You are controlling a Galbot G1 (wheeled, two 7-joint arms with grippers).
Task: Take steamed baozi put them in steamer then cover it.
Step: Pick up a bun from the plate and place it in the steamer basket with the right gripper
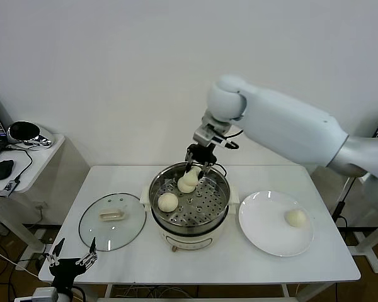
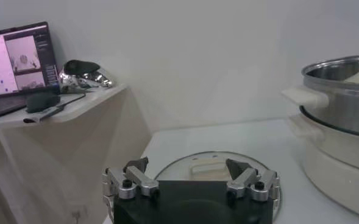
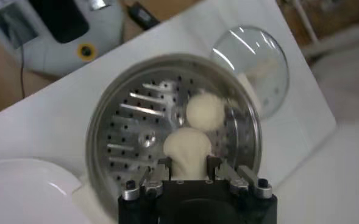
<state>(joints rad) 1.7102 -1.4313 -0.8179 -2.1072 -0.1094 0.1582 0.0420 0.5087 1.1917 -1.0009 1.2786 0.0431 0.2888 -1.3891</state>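
Note:
My right gripper should lower the baozi before letting go of it, because the held baozi (image 1: 193, 172) is high above the back of the perforated tray (image 1: 205, 202) in the head view.
My right gripper (image 1: 197, 165) hangs over the back of the steamer (image 1: 156, 189), shut on a pale steamed baozi (image 1: 188, 182) that is squeezed narrow between the fingers. In the right wrist view the gripper (image 3: 188, 164) pinches this baozi (image 3: 187, 149) above the perforated tray (image 3: 130, 140). A second baozi (image 1: 167, 202) lies on the tray's left side, and it also shows in the right wrist view (image 3: 205, 109). A third baozi (image 1: 295, 218) rests on the white plate (image 1: 264, 229). The glass cover (image 1: 101, 234) lies flat on the table, left of the steamer. My left gripper (image 1: 71, 251) is parked open off the front left corner.
A side table (image 1: 34, 165) with a mouse and a laptop stands at the far left. The left wrist view shows the cover (image 2: 211, 165) just beyond my left gripper (image 2: 187, 165) and the steamer (image 2: 344, 103) farther off. The plate (image 3: 21, 189) sits beside the steamer.

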